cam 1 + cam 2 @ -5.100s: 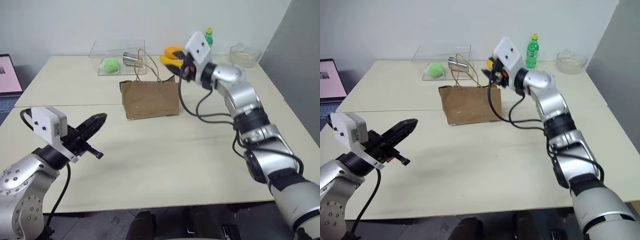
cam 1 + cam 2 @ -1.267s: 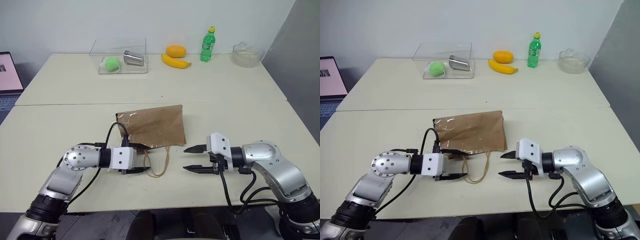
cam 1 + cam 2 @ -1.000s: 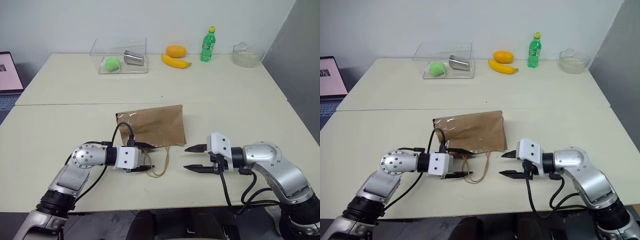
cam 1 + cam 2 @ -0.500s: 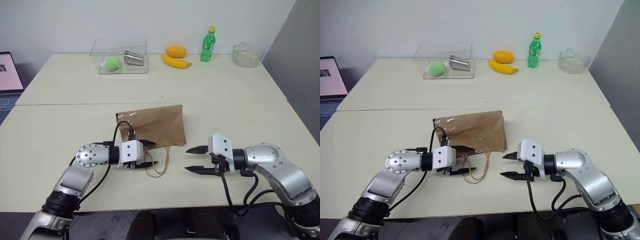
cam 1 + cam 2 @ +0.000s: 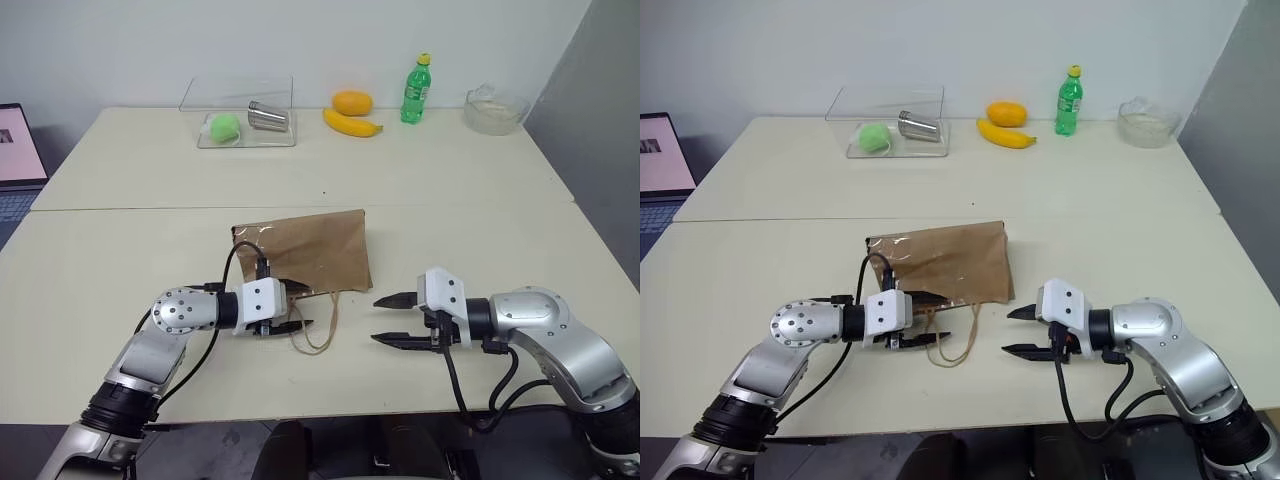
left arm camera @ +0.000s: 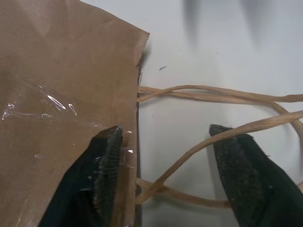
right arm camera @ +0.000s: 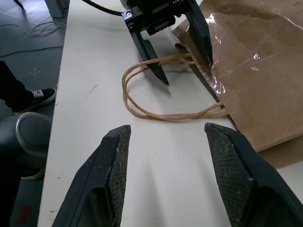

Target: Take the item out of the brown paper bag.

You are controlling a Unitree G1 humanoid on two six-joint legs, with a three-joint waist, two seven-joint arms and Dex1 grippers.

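Note:
My left gripper grabs the bag's upper cord handle next, since the paper bag lies flat and only its cord loops stick out.
The brown paper bag lies flat on the near half of the table, mouth toward me, its tan cord handles splayed on the tabletop. The item is hidden. My left gripper is open at the bag's mouth. In the left wrist view one finger rests over the bag's taped edge, and the other finger stands past a handle cord. My right gripper hovers open just right of the handles, pointing at them, with nothing between its fingers.
Along the far edge stand a clear box with a green ball and a metal cup, a banana, an orange, a green soda bottle and a glass bowl. A laptop sits at far left.
The bag lies flat near me, where it was before. Over the last second my left gripper slid slightly right along its mouth, rolled a little, then stopped there and narrowed slightly. The right gripper stayed put.

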